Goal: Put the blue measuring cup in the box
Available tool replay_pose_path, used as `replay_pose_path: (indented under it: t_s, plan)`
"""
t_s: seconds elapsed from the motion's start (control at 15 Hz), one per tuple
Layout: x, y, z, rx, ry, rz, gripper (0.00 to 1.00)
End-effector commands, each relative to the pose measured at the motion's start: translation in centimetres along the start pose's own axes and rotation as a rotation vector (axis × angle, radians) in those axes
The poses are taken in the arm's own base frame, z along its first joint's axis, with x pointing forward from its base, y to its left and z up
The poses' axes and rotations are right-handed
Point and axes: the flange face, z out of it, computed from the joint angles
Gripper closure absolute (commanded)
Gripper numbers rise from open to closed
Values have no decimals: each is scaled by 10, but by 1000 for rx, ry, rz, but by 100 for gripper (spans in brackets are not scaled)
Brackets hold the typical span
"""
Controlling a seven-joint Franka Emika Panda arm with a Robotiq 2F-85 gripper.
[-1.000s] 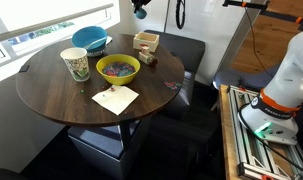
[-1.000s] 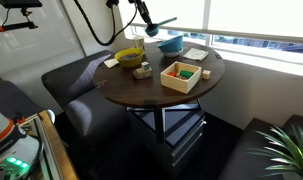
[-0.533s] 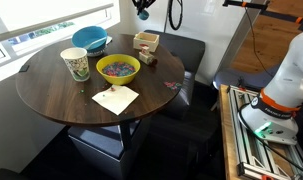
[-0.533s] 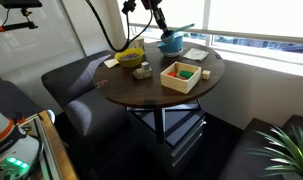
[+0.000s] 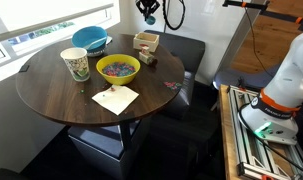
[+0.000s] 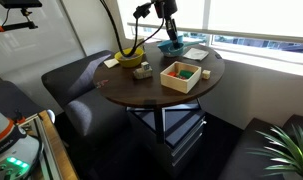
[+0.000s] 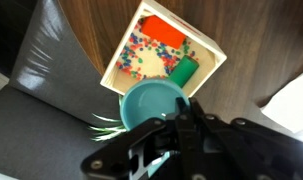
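Observation:
I should keep holding the blue measuring cup with my gripper, and first lower it about 9 cm and move it about 4 cm to the right before letting go. The cup is high above the box's edge and would hit the box's near corner if I let go now.
In the wrist view my gripper (image 7: 181, 110) is shut on the rim side of the blue measuring cup (image 7: 146, 105), a small round teal-blue cup seen from above. The cup hangs in the air over the near corner of the box (image 7: 206, 52), a light tan square box that holds coloured bits, a red piece and a green piece. In both exterior views the gripper (image 5: 148, 12) (image 6: 170, 22) is high above the round dark table, over the box (image 5: 145, 42) (image 6: 181, 75). The cup can be made out hanging from the gripper in those views.
On the round table (image 5: 51, 95) stand a large blue bowl (image 5: 89, 38), a yellow-green bowl (image 5: 118, 68) with coloured pieces, a tall white patterned cup (image 5: 75, 63) and a paper napkin (image 5: 115, 98). Dark cushioned seats (image 6: 76, 85) surround the table, and a window lies behind it.
My gripper has moved sideways through the air with the blue measuring cup, from beside the table's far edge to a spot above the box. Things on the table have not moved.

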Motion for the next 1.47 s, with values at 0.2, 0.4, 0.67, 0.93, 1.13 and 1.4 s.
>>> replay_pose_path:
  t_s: [0.2,0.4,0.67,0.93,1.13,1.4]
  plan:
    - [18,2,32,-69,-49,14,99]
    - [15,1,47,-106,-87,4,99]
    - [14,0,68,-102,-129,9,99]
    - [19,-1,86,-87,-154,21,99]
    - [26,-1,95,-94,-153,44,94]
    - [32,-4,98,-102,-146,64,68]
